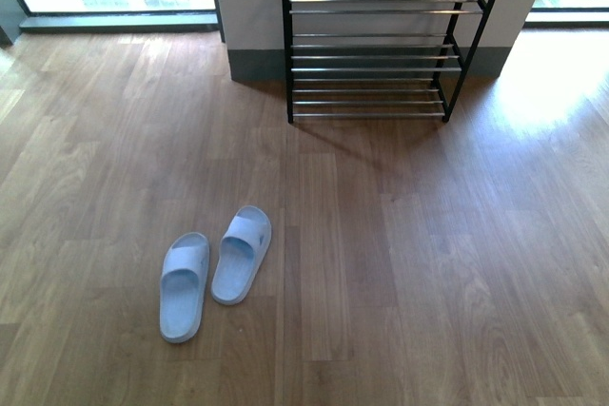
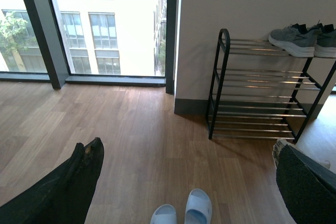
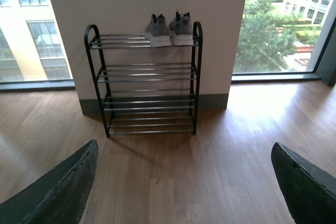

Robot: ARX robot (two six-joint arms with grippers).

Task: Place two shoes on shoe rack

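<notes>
My right gripper takes hold of the pale blue slide by its strap side next, to set it on the shoe rack beside the sneakers.
Two pale blue slide sandals lie side by side on the wooden floor, toes toward the shoe rack against the far wall. They also show in the left wrist view as sandals, below my left gripper, which is open and holds nothing. A pair of grey sneakers sits on the rack's top shelf; the left wrist view shows these sneakers too. My right gripper is open and empty, high above bare floor before the rack.
The rack stands against a white wall pillar with a grey skirting. Floor-to-ceiling windows flank it on both sides. Wooden floor spreads between the sandals and the rack.
</notes>
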